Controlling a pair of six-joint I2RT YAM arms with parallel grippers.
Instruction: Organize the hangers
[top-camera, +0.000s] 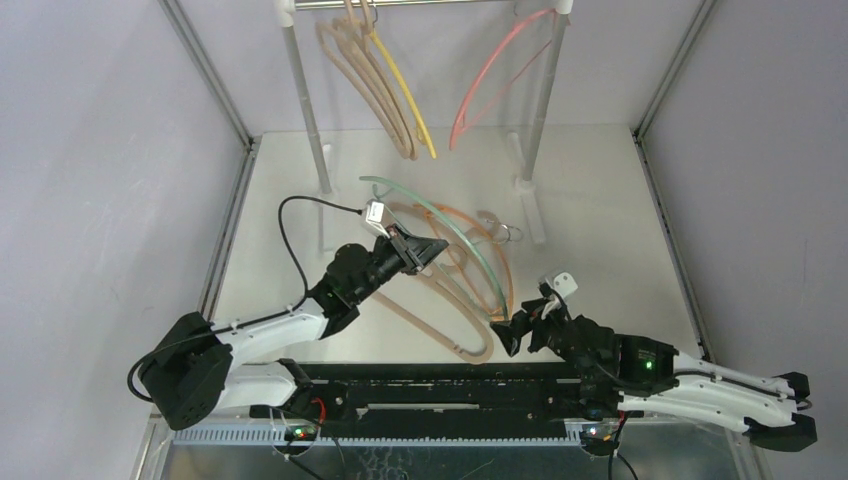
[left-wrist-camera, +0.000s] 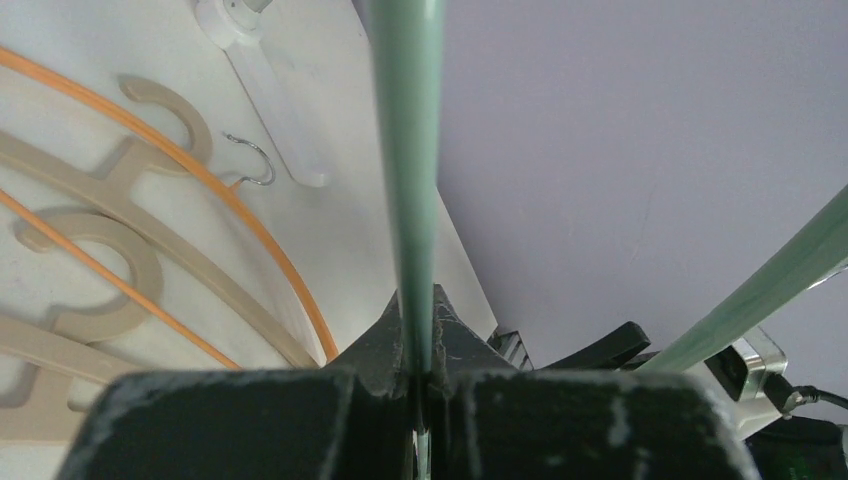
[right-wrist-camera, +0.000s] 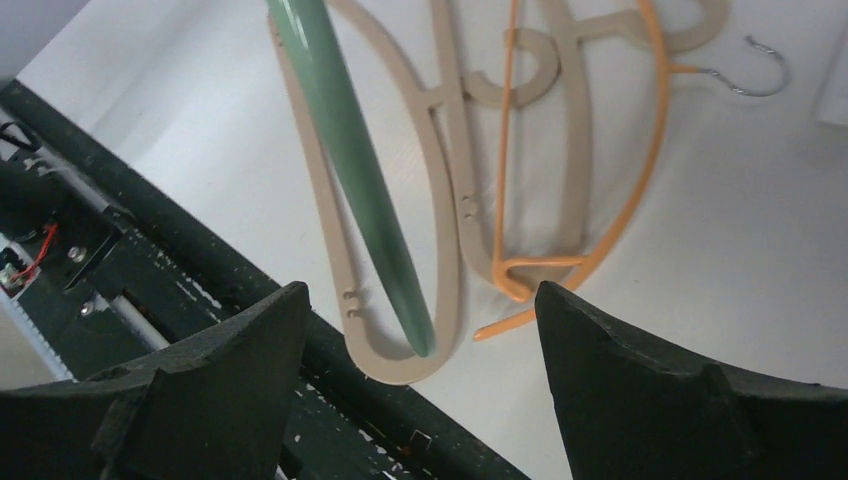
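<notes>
My right gripper grips the green hanger by its near end next, which leaves the hanger's hook free to hang on the bar.
My left gripper (top-camera: 428, 250) is shut on the thin green hanger (top-camera: 470, 247) and holds it above the table; in the left wrist view the green bar (left-wrist-camera: 410, 150) runs straight up from between the closed jaws (left-wrist-camera: 420, 372). My right gripper (top-camera: 510, 333) is open and empty at the green hanger's near end (right-wrist-camera: 360, 180), which lies ahead of my jaws (right-wrist-camera: 418, 305). Beige hangers (top-camera: 440, 330) and an orange hanger (top-camera: 462, 213) lie flat on the table beneath. On the rail hang beige hangers (top-camera: 370, 80), a yellow one (top-camera: 405, 85) and a pink one (top-camera: 490, 75).
The white-and-metal rail frame (top-camera: 305, 100) stands at the back, its right foot (left-wrist-camera: 270, 90) beside the orange hanger's metal hook (left-wrist-camera: 255, 160). A black base bar (top-camera: 440, 385) runs along the near edge. Grey walls close in both sides.
</notes>
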